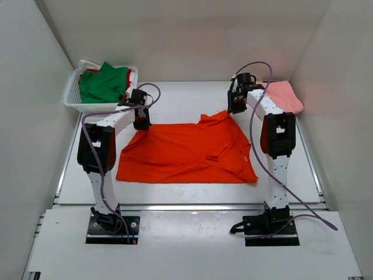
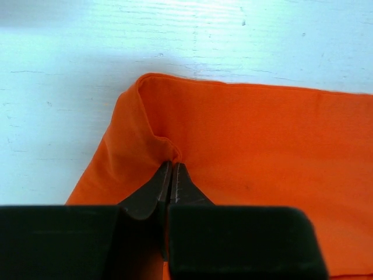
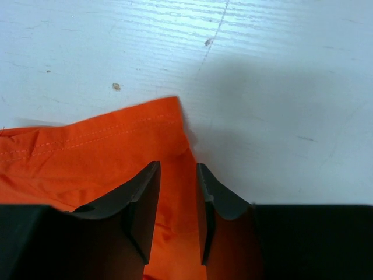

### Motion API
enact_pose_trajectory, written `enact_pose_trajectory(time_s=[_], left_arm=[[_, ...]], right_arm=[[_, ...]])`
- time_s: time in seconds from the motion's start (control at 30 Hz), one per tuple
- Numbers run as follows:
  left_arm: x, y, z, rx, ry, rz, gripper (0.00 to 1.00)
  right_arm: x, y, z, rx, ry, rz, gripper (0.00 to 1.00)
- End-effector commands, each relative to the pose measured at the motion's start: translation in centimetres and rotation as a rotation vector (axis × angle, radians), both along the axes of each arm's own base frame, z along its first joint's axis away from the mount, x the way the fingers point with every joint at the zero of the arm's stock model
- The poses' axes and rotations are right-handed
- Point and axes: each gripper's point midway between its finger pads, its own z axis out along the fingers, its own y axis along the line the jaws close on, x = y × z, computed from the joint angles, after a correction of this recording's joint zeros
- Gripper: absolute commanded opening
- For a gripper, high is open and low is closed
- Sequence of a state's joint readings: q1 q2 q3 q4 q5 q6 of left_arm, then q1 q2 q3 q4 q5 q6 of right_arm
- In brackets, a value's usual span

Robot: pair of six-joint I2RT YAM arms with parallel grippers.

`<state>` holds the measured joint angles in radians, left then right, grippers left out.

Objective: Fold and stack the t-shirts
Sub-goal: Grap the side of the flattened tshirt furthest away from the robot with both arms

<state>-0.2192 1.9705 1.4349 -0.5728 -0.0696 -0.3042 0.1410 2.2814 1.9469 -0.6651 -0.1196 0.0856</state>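
My right gripper grabs the orange-red t-shirt (image 1: pixel 186 153) by its free far corner (image 1: pixel 227 114) next, matching my left gripper's corner, to fold the t-shirt's far edge toward me.
The bright orange-red t-shirt (image 1: pixel 186 153) lies spread on the white table between my arms. My left gripper (image 1: pixel 141 122) is shut on its far left corner; in the left wrist view the cloth (image 2: pixel 262 146) puckers at the closed fingertips (image 2: pixel 172 166). My right gripper (image 1: pixel 234 106) is open at the shirt's far right corner, its jaws standing apart with a strip of the cloth (image 3: pixel 105 151) between them (image 3: pixel 177 169). The pale pink shirt (image 1: pixel 284 96) lies at the back right. The green shirt (image 1: pixel 105 83) lies in the basket over a red one (image 1: pixel 127 74).
A white mesh basket (image 1: pixel 74 96) stands at the back left against the wall. White walls close in the table on the left, back and right. The arm bases (image 1: pixel 111 224) sit on the near edge, with purple cables looping beside each arm.
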Motion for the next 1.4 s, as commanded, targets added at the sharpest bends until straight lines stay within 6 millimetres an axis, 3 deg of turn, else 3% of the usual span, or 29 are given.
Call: enact_pose_trajectory(time_s=[0.0, 0.07, 0.33, 0.5, 0.53, 0.6, 0.67, 0.7, 0.77, 0.83, 0.9, 1.03, 1.07, 1.13, 1.17, 1.2, 1.37], left_arm=[[0.5, 0.0, 2.9, -0.044, -0.068, -0.01, 0.1], [0.6, 0.0, 3.1, -0.052, -0.074, -0.008, 0.17], [0.3, -0.6, 3.1, -0.071, -0.067, -0.028, 0.22], [0.2, 0.1, 3.0, -0.062, -0.064, -0.018, 0.28], [0.1, 0.1, 3.1, -0.066, -0.065, -0.016, 0.27], [0.3, 0.1, 3.2, -0.065, -0.068, -0.016, 0.17], [0.2, 0.4, 3.2, -0.061, -0.064, -0.013, 0.13], [0.1, 0.4, 3.0, -0.061, -0.058, -0.01, 0.03], [0.1, 0.4, 2.9, -0.058, -0.051, -0.017, 0.0], [0.0, 0.2, 3.1, -0.06, -0.057, -0.022, 0.0], [0.4, 0.8, 3.9, -0.062, -0.083, -0.008, 0.0], [1.0, 1.7, 5.7, -0.073, -0.135, 0.018, 0.0], [1.0, 2.0, 5.9, -0.076, -0.141, 0.024, 0.0], [1.1, 2.8, 6.6, -0.087, -0.152, 0.034, 0.0], [1.0, 3.2, 6.3, -0.086, -0.146, 0.041, 0.0], [0.9, 3.4, 6.3, -0.091, -0.144, 0.037, 0.0], [-0.2, 3.8, 6.2, -0.093, -0.139, 0.032, 0.0]], right_arm=[[2.2, 0.6, 0.4, 0.044, -0.062, 0.02, 0.29], [2.4, 0.9, -0.1, 0.073, -0.059, 0.031, 0.32], [3.3, 2.1, -2.3, 0.104, -0.031, 0.063, 0.38], [3.9, 2.4, -1.9, 0.133, -0.055, 0.07, 0.39], [4.0, 2.6, -1.8, 0.14, -0.061, 0.074, 0.39], [4.3, 3.1, -1.5, 0.165, -0.073, 0.083, 0.38], [4.2, 3.0, -1.7, 0.171, -0.065, 0.082, 0.34], [4.2, 3.2, -1.7, 0.167, -0.062, 0.087, 0.28], [4.3, 3.3, -1.7, 0.168, -0.058, 0.091, 0.05], [4.4, 3.3, -1.5, 0.163, -0.068, 0.095, 0.0], [4.6, 3.3, -1.1, 0.158, -0.085, 0.102, 0.0], [4.8, 3.2, 2.3, 0.147, -0.159, 0.107, 0.0], [4.6, 3.1, 2.3, 0.147, -0.16, 0.108, 0.0], [3.7, 3.0, 3.4, 0.146, -0.166, 0.106, 0.0], [3.6, 3.2, 5.1, 0.151, -0.194, 0.114, 0.0], [3.0, 3.0, 4.7, 0.148, -0.187, 0.116, 0.0], [-0.9, 2.9, 7.2, 0.146, -0.206, 0.127, 0.0]])
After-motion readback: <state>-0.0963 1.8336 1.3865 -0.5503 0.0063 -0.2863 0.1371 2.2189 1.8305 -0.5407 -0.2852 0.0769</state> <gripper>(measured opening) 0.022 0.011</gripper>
